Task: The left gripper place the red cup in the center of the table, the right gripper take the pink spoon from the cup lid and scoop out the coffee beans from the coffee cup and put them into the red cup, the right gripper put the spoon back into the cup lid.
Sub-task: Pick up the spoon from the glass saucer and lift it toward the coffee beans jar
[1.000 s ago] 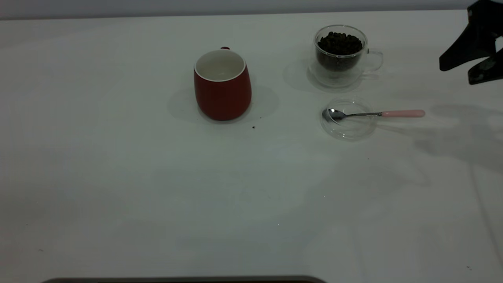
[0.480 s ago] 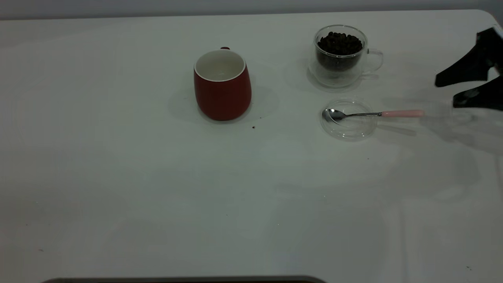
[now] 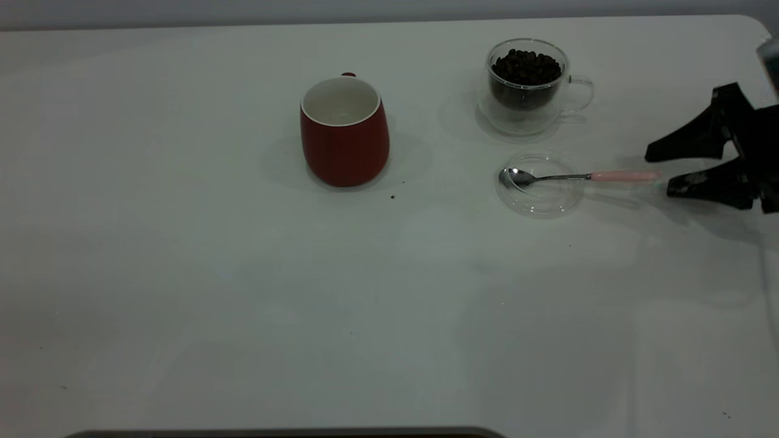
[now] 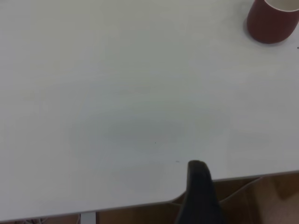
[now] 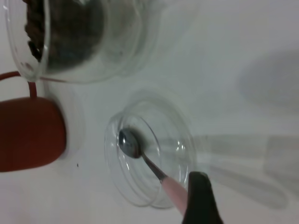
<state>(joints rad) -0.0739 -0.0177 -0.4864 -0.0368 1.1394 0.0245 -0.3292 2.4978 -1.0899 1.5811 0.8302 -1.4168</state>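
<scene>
The handle's middle (image 3: pixel 622 176) lies ahead of both fingers of my right gripper, so it is too early to close on the pink spoon. The move toward the cup lid (image 3: pixel 539 184) comes first.
The red cup (image 3: pixel 344 131) stands upright and empty near the middle of the table (image 3: pixel 243 292). The coffee cup (image 3: pixel 527 85), full of coffee beans (image 3: pixel 527 66), stands at the back right. In front of it lies the cup lid (image 3: pixel 539 184), with the pink spoon (image 3: pixel 584 177) resting bowl-down on it, handle pointing right. My right gripper (image 3: pixel 660 172) is open, its fingertips on either side of the handle's far end, not closed on it. In the right wrist view, one finger (image 5: pixel 201 200) is beside the spoon's handle (image 5: pixel 174 192). One left finger (image 4: pixel 198 191) shows over the table edge.
In the left wrist view the red cup (image 4: pixel 273 21) is far off across bare tabletop, and the table's edge (image 4: pixel 140 203) runs near the left gripper. A few dark crumbs (image 3: pixel 392 196) lie by the red cup.
My right gripper has come down and leftward from the far right, staying open, until its fingertips reach the end of the spoon's handle. The cups, lid and spoon have not moved.
</scene>
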